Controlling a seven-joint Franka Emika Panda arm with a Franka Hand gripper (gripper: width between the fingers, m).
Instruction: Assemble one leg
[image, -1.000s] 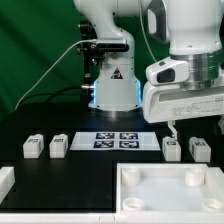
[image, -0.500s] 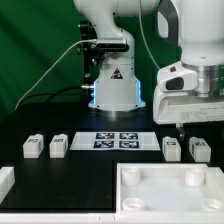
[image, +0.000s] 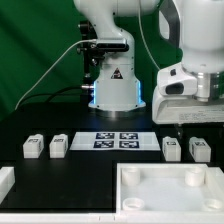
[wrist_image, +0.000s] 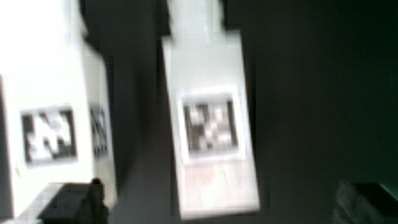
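My gripper grabs the white leg by its tagged square body (image: 200, 153) (wrist_image: 212, 130) next, so its round peg stays free for the panel's corner hole.
Four small white legs with tags stand on the black table: two at the exterior view's left (image: 33, 147) (image: 58, 146) and two at its right (image: 171, 149) (image: 199, 150). My gripper (image: 180, 128) hangs above the right pair, apart from them. In the blurred wrist view, one leg (wrist_image: 214, 110) lies between my two dark fingertips (wrist_image: 71, 203), with a second leg (wrist_image: 54, 120) beside it. The gripper (wrist_image: 221, 205) is open and holds nothing.
The marker board (image: 118, 139) lies in the middle in front of the robot base (image: 112, 85). The large white square panel (image: 128, 195) with round corner holes lies at the front right. A white piece (image: 5, 180) sits at the front left edge.
The gripper has moved toward the exterior view's right, over the right pair of legs. It has barely shifted in the last half second. The parts have not moved.
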